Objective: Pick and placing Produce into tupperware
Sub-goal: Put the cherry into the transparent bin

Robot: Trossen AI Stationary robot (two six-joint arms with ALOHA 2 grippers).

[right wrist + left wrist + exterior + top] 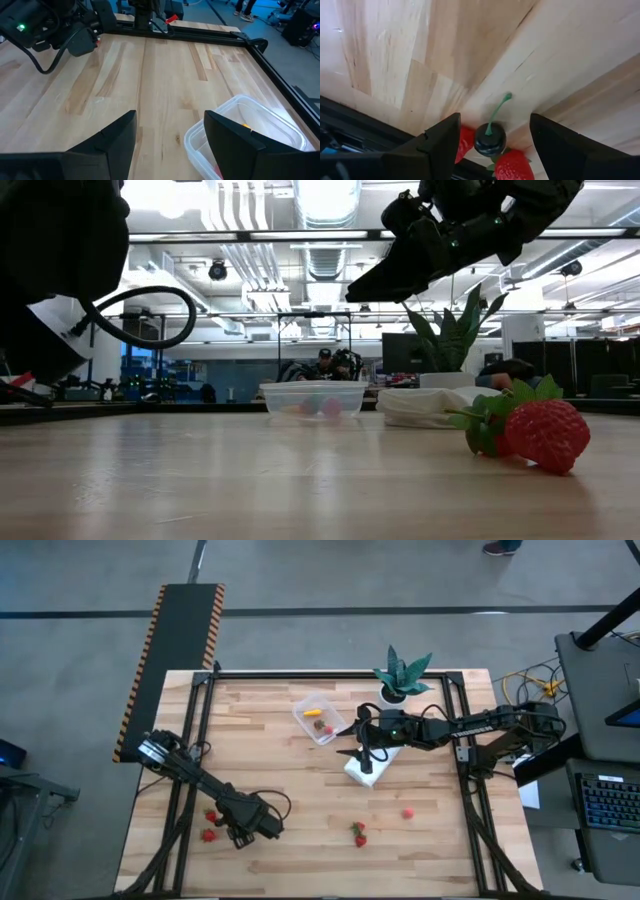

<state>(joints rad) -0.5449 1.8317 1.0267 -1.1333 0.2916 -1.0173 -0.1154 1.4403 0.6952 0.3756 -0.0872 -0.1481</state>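
Observation:
My left gripper should close on the dark cherry point(490, 140) now, as both fingers reach down to the wood on either side of the cherry.
The clear tupperware point(318, 718) stands at the table's far middle and holds a yellow-orange piece point(244, 126) and a red one point(327, 729). My right gripper point(348, 740) hovers open above the table just right of the tub point(250, 131), over the white cloth's edge. My left gripper point(236, 836) is open and low at the near left. In its wrist view point(495, 117), a dark cherry-like piece with a green stem point(490, 139) and two red strawberries point(512, 165) point(465, 143) lie between the fingers, untouched. More strawberries lie at near centre point(358, 832) point(540, 435) and a small pink piece at near right point(407, 812).
A folded white cloth point(370, 765) lies under the right arm beside the tub. A green potted plant point(400, 675) stands at the far edge behind it. A black frame rail point(350, 117) runs close behind the left-side fruit. Bare wood stretches across the table's middle.

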